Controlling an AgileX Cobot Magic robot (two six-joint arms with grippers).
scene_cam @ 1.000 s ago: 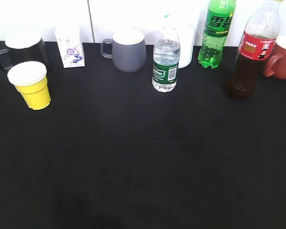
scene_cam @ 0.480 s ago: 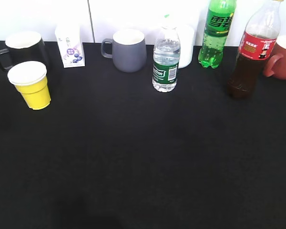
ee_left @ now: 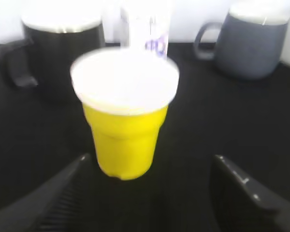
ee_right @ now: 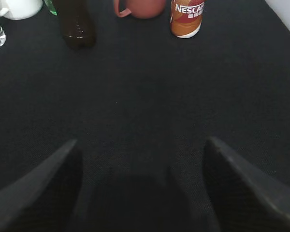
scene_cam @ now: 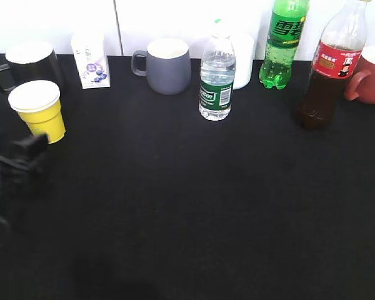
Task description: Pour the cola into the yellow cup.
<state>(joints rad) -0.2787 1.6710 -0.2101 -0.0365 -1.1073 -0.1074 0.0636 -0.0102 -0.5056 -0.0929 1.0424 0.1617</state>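
Note:
The yellow cup widens to a wide white rim (scene_cam: 34,96), so my left gripper should next grab the cup's narrower yellow body (scene_cam: 48,124).
The cola (scene_cam: 330,65) is a tall clear bottle of dark liquid with a red label, upright at the back right; its base shows in the right wrist view (ee_right: 77,26). The yellow cup (scene_cam: 40,110) stands upright at the left, white inside, and fills the left wrist view (ee_left: 124,116). My left gripper (scene_cam: 26,157) is open, just in front of the cup; in the left wrist view (ee_left: 150,166) its fingers flank the cup's base without touching. My right gripper (ee_right: 141,150) is open and empty over bare cloth, out of the exterior view.
Along the back stand a black mug (scene_cam: 28,62), a small milk carton (scene_cam: 91,60), a grey mug (scene_cam: 166,65), a water bottle (scene_cam: 216,80), a green soda bottle (scene_cam: 282,42) and a red mug (scene_cam: 372,76). A Nescafe bottle (ee_right: 186,18) stands at far right.
My left gripper has come into the exterior view from the left edge and now sits just in front of the yellow cup. Nothing else moved.

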